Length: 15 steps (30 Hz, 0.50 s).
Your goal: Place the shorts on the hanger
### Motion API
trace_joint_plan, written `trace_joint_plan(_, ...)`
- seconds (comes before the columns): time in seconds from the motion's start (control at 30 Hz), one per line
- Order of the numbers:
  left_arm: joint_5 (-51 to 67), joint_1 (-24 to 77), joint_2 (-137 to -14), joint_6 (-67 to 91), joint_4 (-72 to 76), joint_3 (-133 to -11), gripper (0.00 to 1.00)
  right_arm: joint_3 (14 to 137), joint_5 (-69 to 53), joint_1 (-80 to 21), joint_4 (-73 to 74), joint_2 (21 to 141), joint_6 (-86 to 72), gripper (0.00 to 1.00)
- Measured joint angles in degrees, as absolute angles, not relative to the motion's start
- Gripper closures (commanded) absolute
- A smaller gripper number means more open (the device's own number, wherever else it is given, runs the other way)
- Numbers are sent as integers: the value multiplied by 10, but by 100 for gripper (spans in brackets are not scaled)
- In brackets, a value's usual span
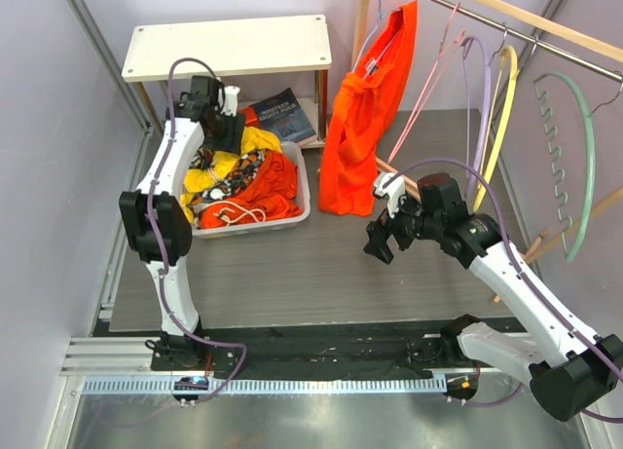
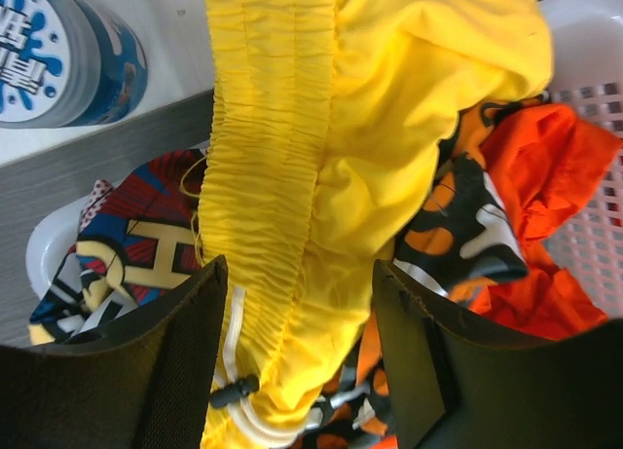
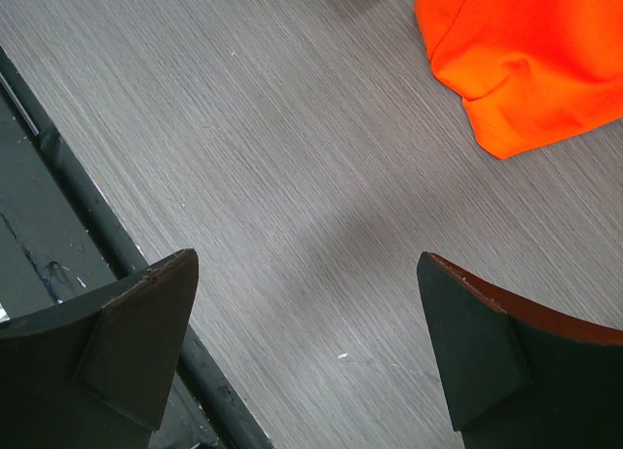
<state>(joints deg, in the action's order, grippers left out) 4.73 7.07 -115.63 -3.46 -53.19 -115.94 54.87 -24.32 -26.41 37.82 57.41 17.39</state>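
Note:
The left gripper grips the yellow shorts (image 1: 259, 140) by the gathered waistband beside the drawstring next, so it can pull them out of the basket.
The yellow shorts (image 1: 259, 140) lie bunched at the top of a white basket (image 1: 305, 188), on other clothes. In the left wrist view the shorts (image 2: 389, 108) show a gathered waistband and a white drawstring (image 2: 234, 371) with a dark toggle. My left gripper (image 1: 232, 128) hangs over the basket's back; its jaws (image 2: 297, 264) stand open either side of the waistband, with a gap at the right finger. The pale pink hanger (image 1: 430, 79) hangs from the rail at the back right. My right gripper (image 1: 382, 243) (image 3: 307, 259) is open over bare table, holding nothing.
An orange garment (image 1: 365, 128) (image 3: 526, 59) hangs from the rail down to the table. Lilac (image 1: 477, 108), yellow (image 1: 498, 118) and green (image 1: 584, 157) hangers hang further right. Patterned cloth (image 2: 127, 244) and orange fabric (image 2: 555, 176) fill the basket. A white shelf (image 1: 229, 45) stands behind it.

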Motion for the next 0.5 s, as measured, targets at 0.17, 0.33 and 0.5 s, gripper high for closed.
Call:
trace_joint_plan(0.17,38,71,-1187,-38,-533,-1159,26,549,-243,-264,378,574,174,0)
trace_joint_plan(0.33,37,71,-1193,-41,-535,-1145,74,549,-243,-264,378,574,174,0)
trace_joint_plan(0.5,46,72,-1188,-40,-535,-1145,100,549,-243,-264,378,574,174,0)
